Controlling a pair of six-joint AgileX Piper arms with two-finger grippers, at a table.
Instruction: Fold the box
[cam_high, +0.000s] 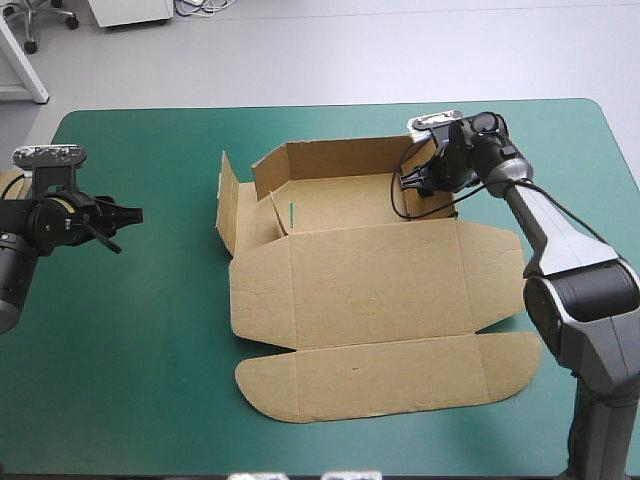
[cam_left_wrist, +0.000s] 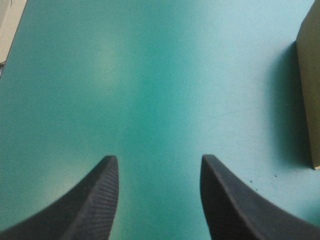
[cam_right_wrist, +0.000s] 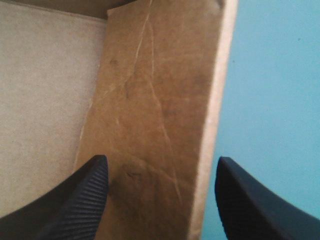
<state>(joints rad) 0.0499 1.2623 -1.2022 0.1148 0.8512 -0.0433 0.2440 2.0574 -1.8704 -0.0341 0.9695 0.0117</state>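
The right gripper needs to steady the brown box for folding, so it should next grab the box's upright side by its top edge (cam_right_wrist: 212, 117).
The brown box (cam_high: 370, 290) lies mid-table, partly raised. Its far wall (cam_high: 330, 160) and left wall (cam_high: 228, 205) stand up, while the lid and front flaps lie flat toward the near edge. My right gripper (cam_high: 412, 183) is at the box's far right corner, open. In the right wrist view its fingers (cam_right_wrist: 161, 162) straddle the upright right wall (cam_right_wrist: 160, 100), one finger inside the box and one outside over the teal-green cover. My left gripper (cam_high: 125, 213) hovers open over bare cover left of the box, holding nothing (cam_left_wrist: 159, 159). The left wall's edge (cam_left_wrist: 310, 90) shows beside it.
Bare teal-green cover (cam_high: 150, 350) surrounds the box on the left and along the near edge. A sliver of brown board (cam_high: 10, 183) shows at the table's left edge behind my left arm. The right arm reaches over the table's right side.
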